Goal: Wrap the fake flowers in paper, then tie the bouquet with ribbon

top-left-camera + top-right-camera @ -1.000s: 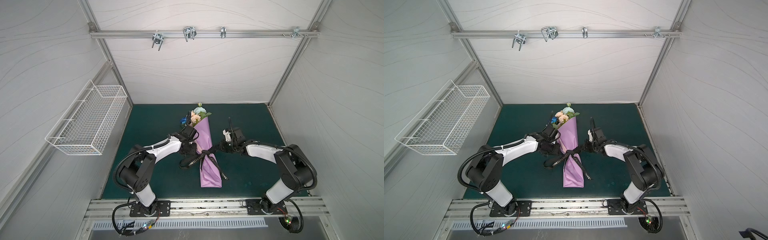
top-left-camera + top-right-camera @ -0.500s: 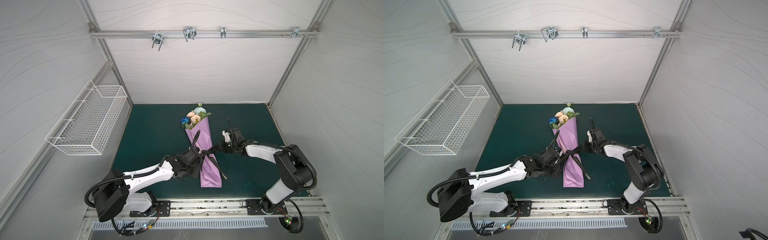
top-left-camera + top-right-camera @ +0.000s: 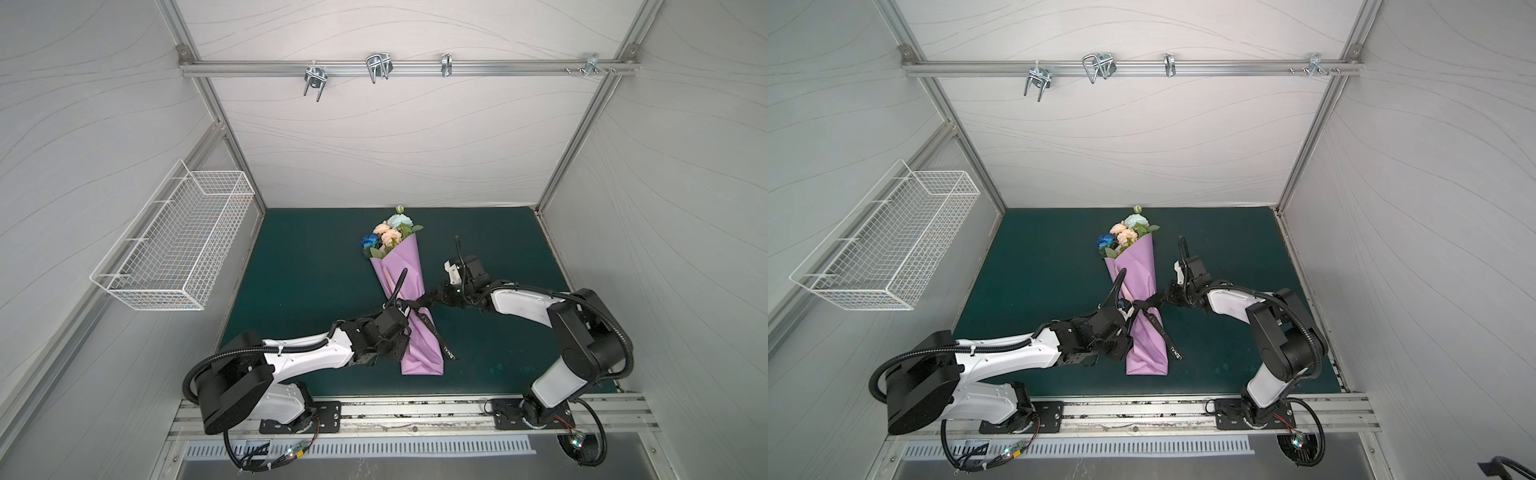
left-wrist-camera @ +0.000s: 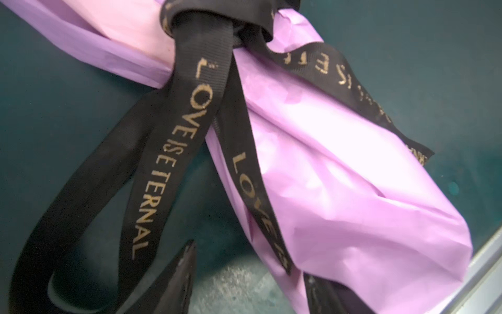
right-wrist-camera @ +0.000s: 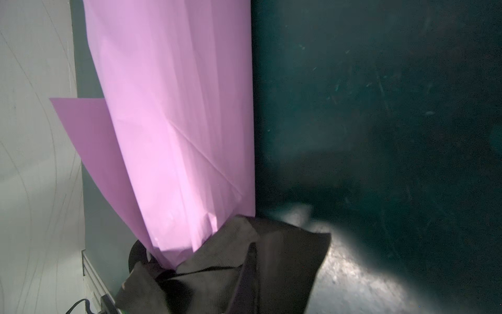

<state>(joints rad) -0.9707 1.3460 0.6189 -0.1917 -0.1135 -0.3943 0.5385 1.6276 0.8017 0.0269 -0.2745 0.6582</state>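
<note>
The ribbon's loop stays free; my left gripper should next pull the bouquet's ribbon snug by its tail, near the loose end.
The bouquet of fake flowers [image 3: 388,237] [image 3: 1125,235] lies on the green mat, blooms toward the back wall, wrapped in lilac paper [image 3: 405,274] [image 4: 339,168] [image 5: 168,122]. A black ribbon [image 3: 409,309] [image 3: 1136,307] [image 4: 190,114] with gold lettering is knotted round its middle. In the left wrist view a loop and two tails hang from the knot. My left gripper [image 3: 400,348] [image 3: 1121,349] [image 4: 250,288] stands open at the wrap's lower left, with a ribbon tail and the paper's edge between its fingers [image 4: 179,277]. My right gripper [image 3: 436,297] [image 3: 1169,297] [image 5: 252,271] is shut on the ribbon's right part [image 5: 285,258].
A white wire basket [image 3: 174,253] hangs on the left wall. A metal rail with hooks [image 3: 376,68] runs across the back wall. The aluminium base rail [image 3: 415,411] borders the mat's front edge. Bare green mat [image 3: 316,257] lies on both sides of the bouquet.
My left arm swung down from the bouquet's upper left to its lower left, and its jaws opened wider. The right gripper kept still, holding the ribbon.
</note>
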